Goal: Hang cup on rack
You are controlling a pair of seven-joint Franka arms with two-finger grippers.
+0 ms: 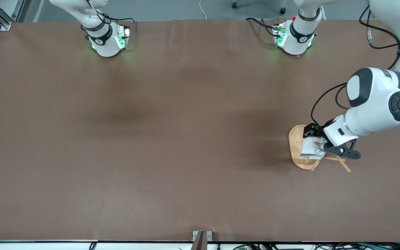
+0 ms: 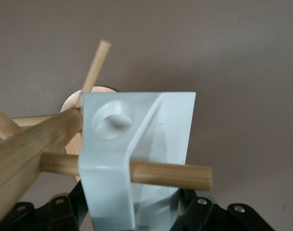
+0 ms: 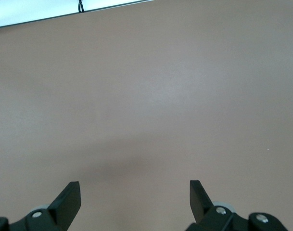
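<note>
My left gripper is ready to open: the rack peg (image 2: 171,174) goes through the cup's handle (image 2: 108,187) in the left wrist view, so the cup would hang.
The white faceted cup (image 1: 310,150) hangs beside the bamboo rack (image 1: 296,144) at the left arm's end of the table. In the left wrist view a rack peg (image 2: 171,174) passes through the handle of the cup (image 2: 158,130), next to the thick post (image 2: 21,154). My left gripper (image 1: 312,138) is over the rack's oval base, shut on the cup body, with a black finger on each side (image 2: 134,214). My right gripper (image 3: 135,197) is open and empty over bare table; only its black tip shows at the left edge of the front view.
Other thin pegs (image 1: 343,164) stick out of the rack toward the front camera. The brown table cover (image 1: 186,139) is bare elsewhere. The two arm bases (image 1: 108,40) stand along the table edge farthest from the front camera.
</note>
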